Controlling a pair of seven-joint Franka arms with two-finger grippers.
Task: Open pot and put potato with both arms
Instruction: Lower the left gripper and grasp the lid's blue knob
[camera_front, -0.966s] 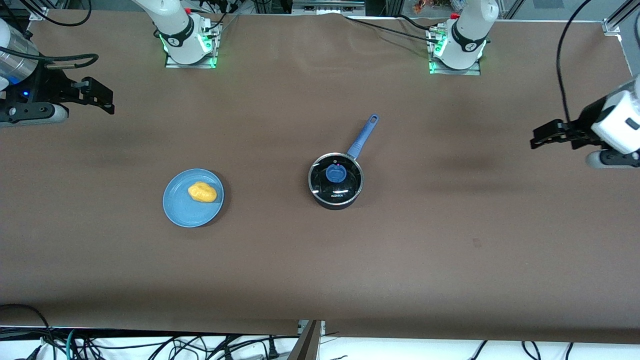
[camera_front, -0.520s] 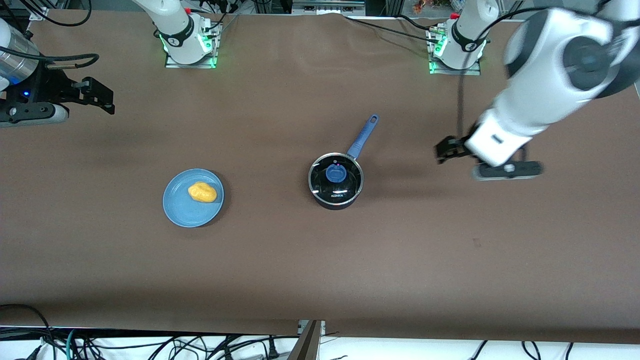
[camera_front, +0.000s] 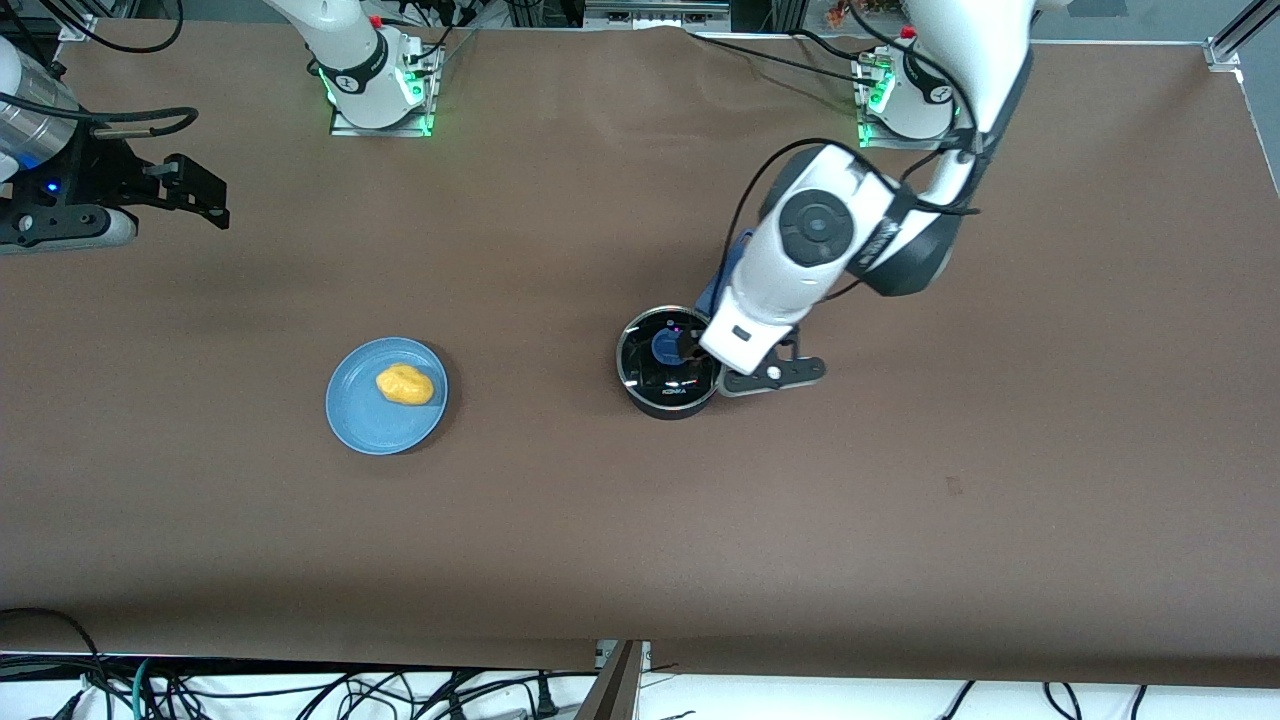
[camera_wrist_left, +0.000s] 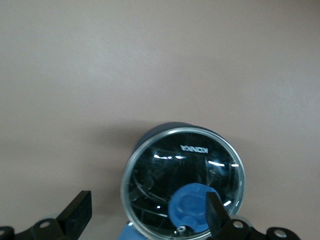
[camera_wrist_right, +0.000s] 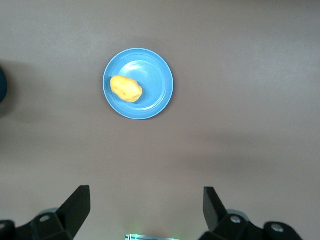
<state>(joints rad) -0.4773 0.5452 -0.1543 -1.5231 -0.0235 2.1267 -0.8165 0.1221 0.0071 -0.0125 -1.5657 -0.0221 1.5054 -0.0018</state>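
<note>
The glass disc of the lid is wider than my open fingers, so to open the pot, my left gripper needs to grip the lid by its narrow blue knob (camera_front: 671, 347) (camera_wrist_left: 192, 206) next.
The black pot (camera_front: 668, 372) stands mid-table with its glass lid on and a blue knob (camera_front: 665, 346) on top. Its blue handle is mostly hidden under the left arm. My left gripper (camera_front: 690, 352) is open and hangs low over the lid. In the left wrist view the pot lid (camera_wrist_left: 165, 170) lies between the open fingers (camera_wrist_left: 76, 212), and one finger overlaps the blue knob (camera_wrist_left: 190, 207). The yellow potato (camera_front: 404, 384) lies on a blue plate (camera_front: 360, 420) toward the right arm's end. My right gripper (camera_front: 205, 195) waits open above the table edge there; its wrist view shows the potato (camera_wrist_right: 126, 88).
The blue plate (camera_wrist_right: 155, 100) is flat and shallow. The arm bases (camera_front: 378, 95) stand at the table's back edge. Cables (camera_front: 300, 690) hang below the edge nearest the camera. Brown cloth (camera_front: 900, 500) covers the table.
The left arm has swung in from the table's end to over the pot, and its open gripper has dropped to the lid. The right arm, the pot and the potato have not moved.
</note>
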